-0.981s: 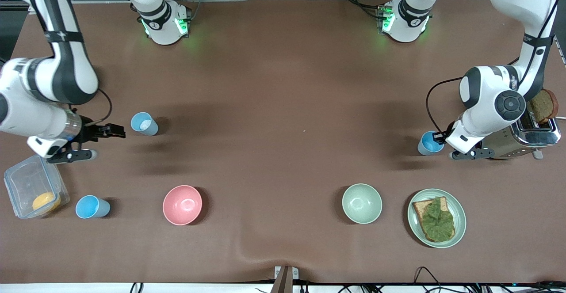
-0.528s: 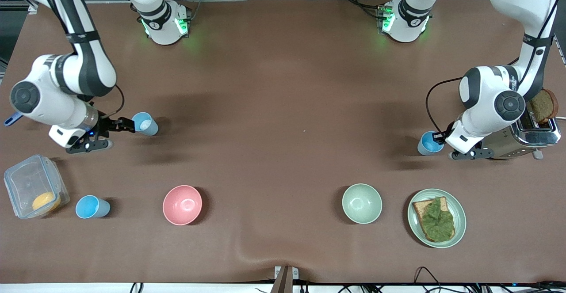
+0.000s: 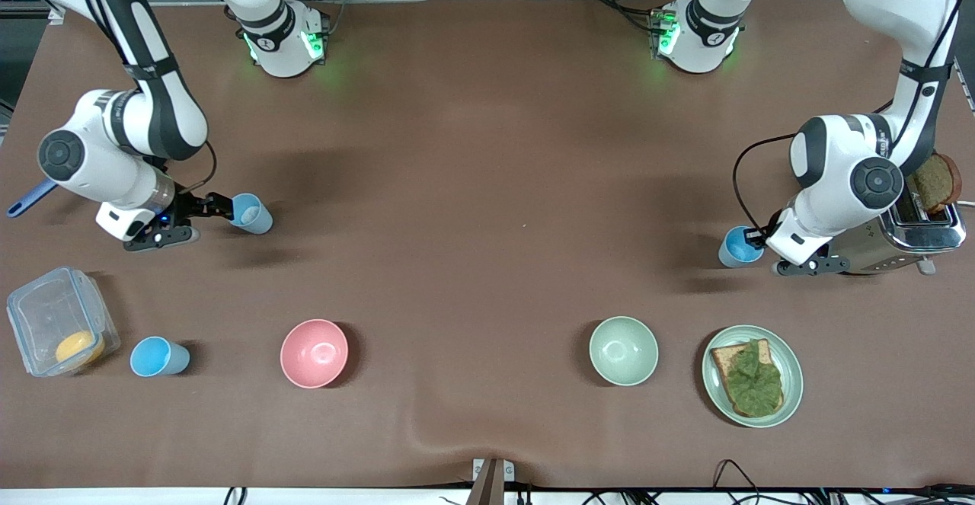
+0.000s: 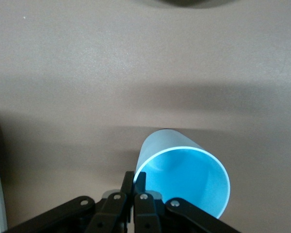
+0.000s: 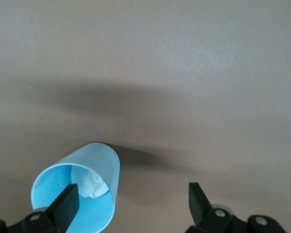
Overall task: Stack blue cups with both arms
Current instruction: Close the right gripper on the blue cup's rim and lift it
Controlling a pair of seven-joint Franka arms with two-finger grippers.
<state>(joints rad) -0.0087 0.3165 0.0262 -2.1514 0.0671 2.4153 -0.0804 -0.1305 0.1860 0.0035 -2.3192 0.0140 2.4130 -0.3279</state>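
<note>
My right gripper should grab the pale blue cup by its rim next, to stack the blue cups.
A pale blue cup with something white inside stands toward the right arm's end of the table. My right gripper is open at its rim. In the right wrist view one fingertip is over the cup's mouth and the other is outside, so the gripper straddles the wall. A brighter blue cup sits beside the toaster. My left gripper is shut on its rim; in the left wrist view the gripper pinches the cup's wall. A third blue cup stands nearer the front camera.
A pink bowl, a pale green bowl and a plate with toast and lettuce stand along the side near the front camera. A clear container sits beside the third cup. A toaster stands under the left arm.
My right arm has swung in to the pale blue cup, and its open gripper now reaches the rim. The left arm and its cup have not moved.
</note>
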